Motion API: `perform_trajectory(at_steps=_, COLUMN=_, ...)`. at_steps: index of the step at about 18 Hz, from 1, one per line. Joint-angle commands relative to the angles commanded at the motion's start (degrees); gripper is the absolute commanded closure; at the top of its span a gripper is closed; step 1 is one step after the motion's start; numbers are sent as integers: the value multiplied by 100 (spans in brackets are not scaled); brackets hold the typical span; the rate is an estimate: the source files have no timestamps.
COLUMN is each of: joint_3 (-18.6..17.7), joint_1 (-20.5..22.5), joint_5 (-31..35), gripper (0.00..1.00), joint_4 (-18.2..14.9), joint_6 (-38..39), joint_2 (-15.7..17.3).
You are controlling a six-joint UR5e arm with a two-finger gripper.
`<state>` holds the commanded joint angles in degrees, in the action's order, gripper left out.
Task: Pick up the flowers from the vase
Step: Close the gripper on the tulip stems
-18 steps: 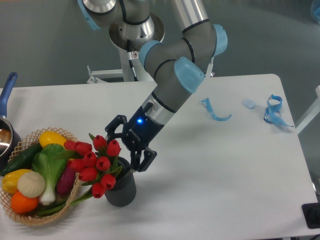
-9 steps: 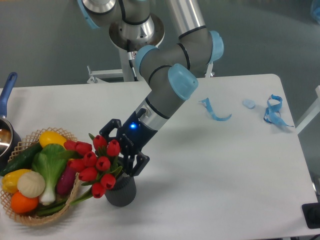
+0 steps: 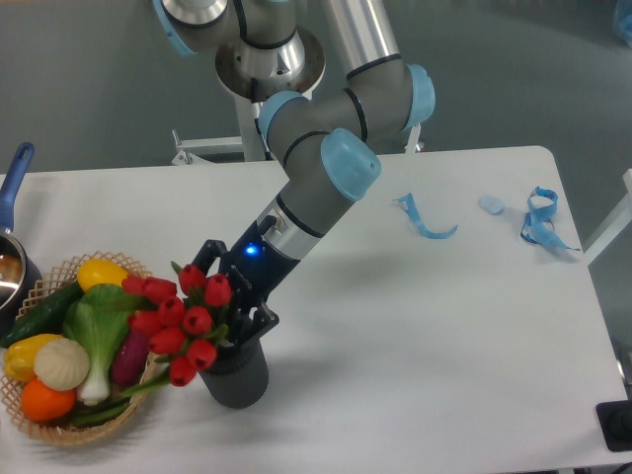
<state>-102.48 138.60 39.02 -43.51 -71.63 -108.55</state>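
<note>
I will next grab the stems of the flowers just below the red buds with my gripper, so I can lift the flowers (image 3: 184,318) out of the dark grey vase (image 3: 238,376).
The flowers (image 3: 184,318), red tulip buds with green leaves, stand in the dark grey vase (image 3: 238,376) near the table's front left and lean left over the basket. My gripper (image 3: 235,288) has come down from the upper right and is open at the bunch. One finger (image 3: 209,254) is behind the buds. The other finger (image 3: 263,319) is on their right, just above the vase's rim. The stems are hidden by the buds and the gripper.
A woven basket (image 3: 39,288) of vegetables sits directly left of the vase, touching the leaves. A pot with a blue handle (image 3: 14,176) is at the far left edge. Blue ribbon scraps (image 3: 427,219) (image 3: 539,219) lie on the right of the white table.
The arm has moved down and left, bringing the open gripper closer around the bunch. The tulips have shifted slightly left. The vase stays in place.
</note>
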Motion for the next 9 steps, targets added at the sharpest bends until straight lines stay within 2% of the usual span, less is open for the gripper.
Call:
perform_trajectory(at_steps=2, joint_3=9, joint_1=9, joint_5=0, gripper=54, joint_4=0, joint_6=44, joint_2=9)
perform_trajectory(at_steps=5, joint_3=44, joint_1=18, joint_5=-9, gripper=60, joint_4=0, joint_6=158, joint_2=18)
perform_trajectory(at_steps=9, joint_3=228, joint_1=26, joint_5=-17, gripper=61, joint_4=-9, joint_6=412, joint_2=0)
